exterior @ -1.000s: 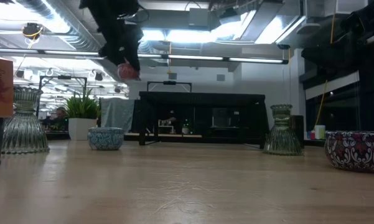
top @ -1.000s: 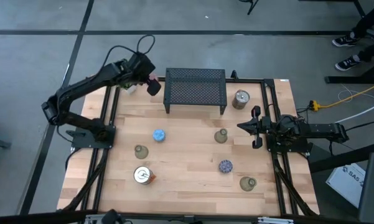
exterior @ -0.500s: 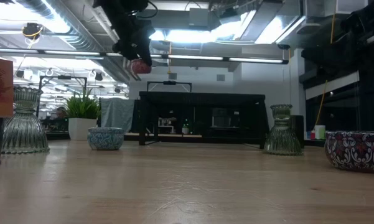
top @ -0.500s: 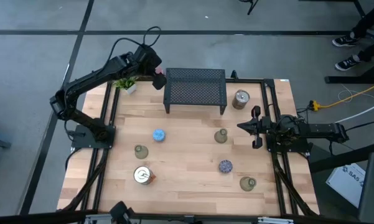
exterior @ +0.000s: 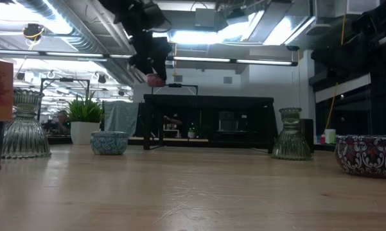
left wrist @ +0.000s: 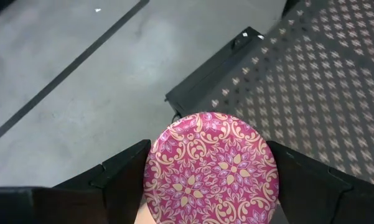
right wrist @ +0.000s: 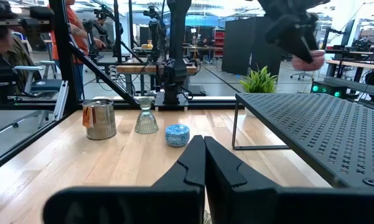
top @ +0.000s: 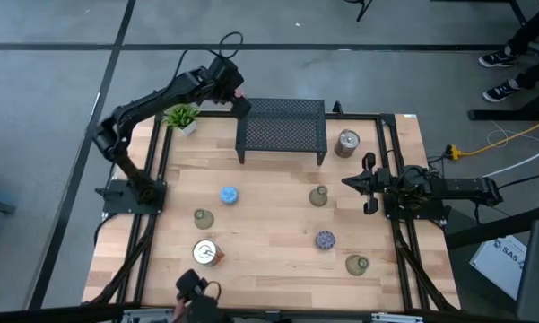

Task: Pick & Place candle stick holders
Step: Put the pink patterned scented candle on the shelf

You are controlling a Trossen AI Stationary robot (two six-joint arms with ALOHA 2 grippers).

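Note:
The pink holder [left wrist: 211, 171] hangs short of the black mesh rack [left wrist: 323, 87]. My left gripper needs to keep holding the holder and move it about 6 cm across, over the rack, and about 5 cm down before letting go.
A pink patterned candle stick holder [left wrist: 211, 168] sits between the fingers of my left gripper [top: 241, 101], which is shut on it just outside the far left corner of the black mesh rack [top: 282, 127]. In the low view the pink holder [exterior: 155, 79] hangs high over the table. On the table stand a light blue holder [top: 229, 194], two olive glass holders [top: 203, 218] [top: 318, 196], a silver one [top: 206, 253], a speckled dark blue one [top: 325, 240] and another olive one [top: 358, 264]. My right gripper [top: 348, 182] waits shut at the table's right side. My left gripper pinches the pink holder between its two fingers [left wrist: 121, 177], which lie against opposite sides of its round wall [left wrist: 154, 174]. The fingers slant down toward the table's far right. The holder is lifted clear, its round patterned face turned toward the wrist camera.
A silver tin [top: 346, 143] stands right of the rack, and a small green potted plant [top: 180, 117] at the far left corner of the table. A black frame [top: 149, 170] borders the wooden table. Something dark [top: 193, 289] shows at the near edge.
My left gripper has carried the pink holder toward the table's right and far edges, from beside the plant to just outside the rack's far left corner. The holder stays lifted clear and the hold is unchanged.

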